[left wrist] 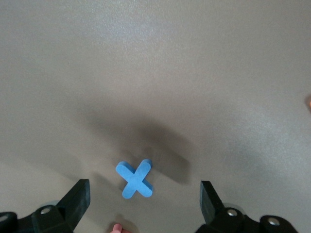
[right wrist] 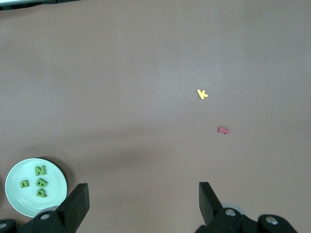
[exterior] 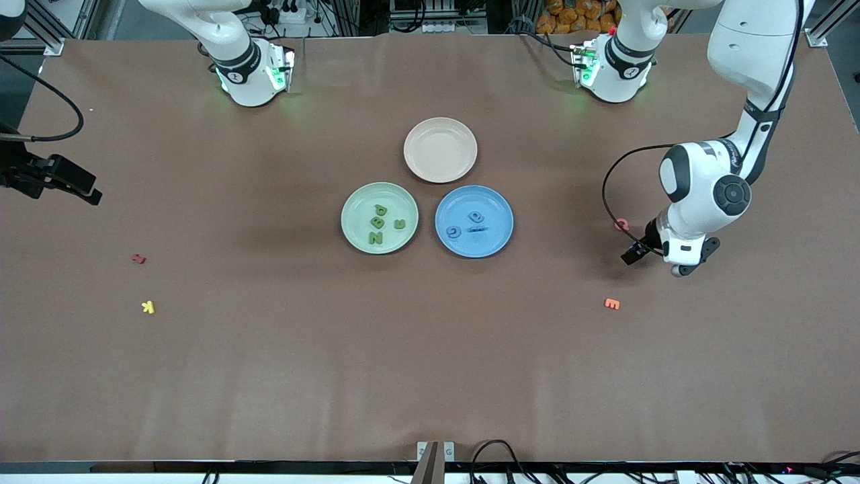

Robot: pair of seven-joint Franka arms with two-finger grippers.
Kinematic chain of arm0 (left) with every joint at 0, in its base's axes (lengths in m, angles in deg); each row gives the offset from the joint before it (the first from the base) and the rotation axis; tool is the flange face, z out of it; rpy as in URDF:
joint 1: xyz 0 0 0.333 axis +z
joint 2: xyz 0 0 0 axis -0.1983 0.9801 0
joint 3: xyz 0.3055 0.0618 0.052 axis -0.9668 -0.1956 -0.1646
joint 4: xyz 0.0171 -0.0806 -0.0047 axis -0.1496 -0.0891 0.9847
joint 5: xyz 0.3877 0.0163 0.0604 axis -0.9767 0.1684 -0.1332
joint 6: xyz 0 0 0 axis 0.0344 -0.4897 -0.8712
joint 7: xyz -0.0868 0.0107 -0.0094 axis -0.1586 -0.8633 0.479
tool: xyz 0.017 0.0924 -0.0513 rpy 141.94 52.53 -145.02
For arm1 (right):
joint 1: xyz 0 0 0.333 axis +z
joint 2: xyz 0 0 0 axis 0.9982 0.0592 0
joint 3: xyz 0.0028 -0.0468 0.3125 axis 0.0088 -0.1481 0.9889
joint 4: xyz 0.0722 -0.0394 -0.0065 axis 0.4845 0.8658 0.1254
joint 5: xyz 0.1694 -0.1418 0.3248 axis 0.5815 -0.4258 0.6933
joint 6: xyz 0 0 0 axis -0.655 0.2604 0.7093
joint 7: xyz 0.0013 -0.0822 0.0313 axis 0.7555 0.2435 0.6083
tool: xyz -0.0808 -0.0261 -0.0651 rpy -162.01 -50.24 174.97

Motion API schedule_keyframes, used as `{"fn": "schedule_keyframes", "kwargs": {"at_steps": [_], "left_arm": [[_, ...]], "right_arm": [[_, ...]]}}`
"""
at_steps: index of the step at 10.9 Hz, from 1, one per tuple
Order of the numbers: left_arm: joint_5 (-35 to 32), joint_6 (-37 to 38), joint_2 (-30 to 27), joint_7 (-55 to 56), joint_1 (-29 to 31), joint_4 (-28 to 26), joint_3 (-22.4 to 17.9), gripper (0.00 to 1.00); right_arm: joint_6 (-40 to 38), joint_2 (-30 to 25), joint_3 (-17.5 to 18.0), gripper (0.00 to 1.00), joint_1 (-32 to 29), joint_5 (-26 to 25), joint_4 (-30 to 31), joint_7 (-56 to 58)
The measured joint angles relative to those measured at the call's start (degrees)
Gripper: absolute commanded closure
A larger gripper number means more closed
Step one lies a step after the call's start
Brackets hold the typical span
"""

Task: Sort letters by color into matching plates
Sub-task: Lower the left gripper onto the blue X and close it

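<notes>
My left gripper closes on the blue X next, since in the left wrist view the gripper's fingers reach down level with the blue X (left wrist: pixel 134 178).
A blue X letter (left wrist: pixel 135 178) lies flat on the table, between the open fingers of my left gripper (left wrist: pixel 144 186). That gripper (exterior: pixel 678 267) hangs low over the left arm's end of the table, and its hand hides the X in the front view. The pale green plate (exterior: pixel 356 202) holds green letters (exterior: pixel 380 211). The blue plate (exterior: pixel 497 242) beside it holds three blue letters (exterior: pixel 476 216). My right gripper (exterior: pixel 84 188) waits open and empty above the right arm's end of the table, and its wrist view shows the green plate (right wrist: pixel 14 196).
A beige-pink plate (exterior: pixel 440 149) sits empty, farther from the front camera than the two plates. A pink letter (exterior: pixel 621 224) and an orange E (exterior: pixel 611 304) lie close to the left hand. A red letter (exterior: pixel 138 258) and a yellow K (exterior: pixel 148 307) lie toward the right arm's end.
</notes>
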Motion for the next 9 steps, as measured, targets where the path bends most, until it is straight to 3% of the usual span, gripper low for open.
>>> {"fn": "schedule_keyframes", "kwargs": {"at_steps": [3,6,9], "left_arm": [[0.00,0.00,0.65,0.23,-0.01,0.41,-0.07,0.07],[0.00,0.00,1.35,0.24,-0.02,0.43,-0.09,0.61],[-0.06,0.17,1.30,0.24,-0.70,1.02,-0.09,0.74]], "right_arm": [[0.00,0.05,0.16,0.00,0.20,0.00,0.00,0.39],[0.00,0.08,0.22,0.00,0.24,0.00,0.01,0.71],[0.00,0.12,0.32,0.00,0.48,0.01,0.02,0.76]]}}
